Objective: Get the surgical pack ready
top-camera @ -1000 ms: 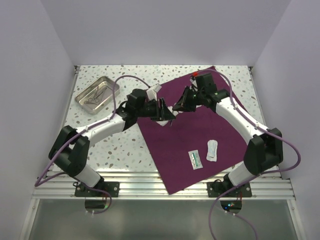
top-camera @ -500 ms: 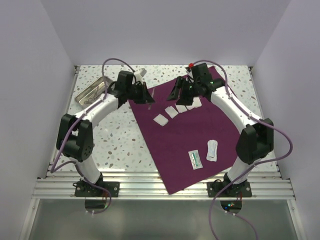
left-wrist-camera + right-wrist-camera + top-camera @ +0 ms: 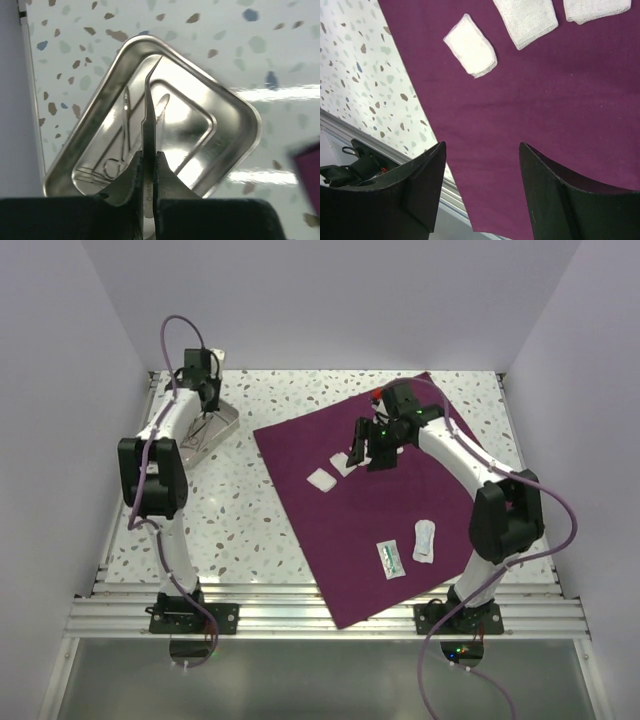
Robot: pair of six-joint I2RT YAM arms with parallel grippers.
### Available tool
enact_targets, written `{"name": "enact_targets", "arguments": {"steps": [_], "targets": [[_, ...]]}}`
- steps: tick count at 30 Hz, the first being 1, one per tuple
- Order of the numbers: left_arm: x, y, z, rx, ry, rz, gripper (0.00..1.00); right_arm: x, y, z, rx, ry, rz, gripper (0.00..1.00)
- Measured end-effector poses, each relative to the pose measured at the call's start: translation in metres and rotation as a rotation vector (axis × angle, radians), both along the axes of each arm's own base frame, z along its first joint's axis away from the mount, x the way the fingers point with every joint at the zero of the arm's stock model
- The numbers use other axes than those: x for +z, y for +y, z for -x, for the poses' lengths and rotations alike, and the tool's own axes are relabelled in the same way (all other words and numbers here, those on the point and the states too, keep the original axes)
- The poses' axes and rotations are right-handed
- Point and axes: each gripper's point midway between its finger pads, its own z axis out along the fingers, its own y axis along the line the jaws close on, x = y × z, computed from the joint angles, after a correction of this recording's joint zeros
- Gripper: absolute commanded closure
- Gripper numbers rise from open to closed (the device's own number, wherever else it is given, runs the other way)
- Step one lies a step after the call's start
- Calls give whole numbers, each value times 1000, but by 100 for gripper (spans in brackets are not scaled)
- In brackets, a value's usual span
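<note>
My left gripper keeps holding the tweezers for now, as they are high above the steel tray (image 3: 218,430), and should first lower them about 7 cm and move about 4 cm to the left before letting go. If it opened now, they would catch the tray's far rim, where their tip points.
The surgical pack's purple cloth (image 3: 400,505) (image 3: 560,100) lies spread flat on the table. White gauze pads (image 3: 322,479) (image 3: 470,52) lie in a row on its far part. My right gripper (image 3: 368,452) (image 3: 482,145) hangs open over the cloth beside them, with nothing between its fingers. My left gripper (image 3: 205,412) (image 3: 148,160) is at the far left, shut on slim metal tweezers (image 3: 148,110). Their tip points over a steel tray (image 3: 218,430) (image 3: 235,100) that holds other metal instruments (image 3: 125,130).
Two small sealed packets (image 3: 391,559) (image 3: 425,540) lie on the near part of the cloth. The table's front rail (image 3: 330,615) runs along the near edge, and white walls close in the left, back and right sides.
My left arm swung from the cloth's middle out to the tray with the tweezers, closing on them. My right gripper opened and shifted slightly; the gauze pads now lie on the cloth.
</note>
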Motion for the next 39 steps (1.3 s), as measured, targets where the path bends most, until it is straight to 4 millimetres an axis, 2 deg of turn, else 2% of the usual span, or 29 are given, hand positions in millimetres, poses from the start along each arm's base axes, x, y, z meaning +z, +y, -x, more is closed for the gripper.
{"name": "enact_targets", "arguments": {"steps": [2,5,7,9,11,14,17,22,25,27,29,32,35,37,39], "targets": [[-15,27,-7,27,29,-56,100,-11,1,0,9,24,8,36],[-45,52,-6,52,100,-104,98,-25,1,-3,20,53,25,36],[-62,57,-1,54,144,-117,95,-30,2,-12,21,58,31,36],[-77,58,3,55,184,-121,91,-30,3,-29,12,44,27,36],[-86,57,9,51,217,-120,81,-28,0,-49,-9,25,20,36],[-89,57,12,55,232,-112,72,-24,-15,-74,-52,-4,14,37],[-90,57,13,68,232,-98,66,-20,-40,-92,-107,-23,12,37],[-91,59,15,98,232,-71,58,-23,-77,-108,-181,-28,25,37],[-90,57,19,124,238,-42,55,-32,-86,-113,-193,-20,32,37],[-84,53,24,141,242,-12,53,-44,-88,-114,-187,-3,47,37],[-68,48,26,159,217,31,52,-59,-90,-115,-178,17,65,39],[-27,33,34,174,138,133,52,-78,-94,-114,-176,55,88,43],[14,4,50,154,50,240,51,-87,-99,-115,-183,72,93,43],[34,-35,66,93,4,307,51,-89,-105,-117,-188,68,94,41],[39,-83,82,6,-11,372,51,-88,-110,-121,-185,51,98,41]]}}
